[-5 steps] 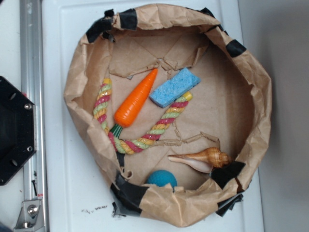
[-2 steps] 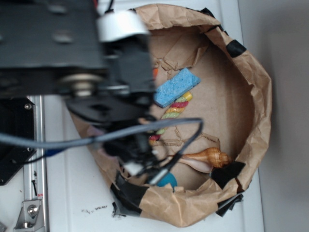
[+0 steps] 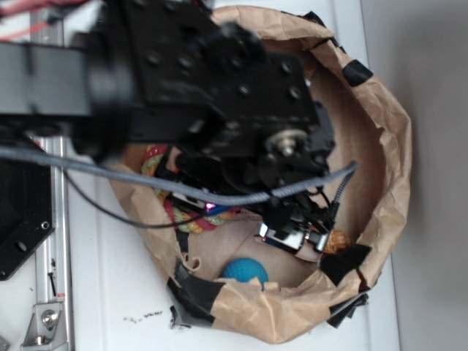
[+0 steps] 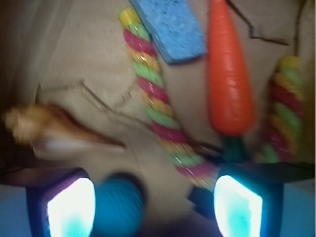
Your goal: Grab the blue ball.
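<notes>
The blue ball's round middle (image 3: 245,271) is the part my gripper should grab next, to pinch the ball.
The blue ball (image 3: 245,270) lies at the near rim inside the brown paper bowl (image 3: 384,139). In the exterior view my gripper (image 3: 298,240) hangs over the bowl, up and to the right of the ball. The wrist view is blurred. It shows the blue ball (image 4: 118,207) low between my glowing fingers, close beside the left finger (image 4: 71,210) and far from the right one. The gripper (image 4: 155,210) is open and holds nothing.
An orange carrot toy (image 4: 229,84), a light-blue sponge (image 4: 170,27), a coloured rope (image 4: 158,103) and a seashell (image 4: 54,133) lie on the bowl's floor. The crumpled paper wall with black tape (image 3: 197,292) rises right beside the ball. My arm hides most of the bowl from outside.
The arm has swung in from the left and now reaches farther right over the bowl, covering the carrot and sponge. The ball has not moved.
</notes>
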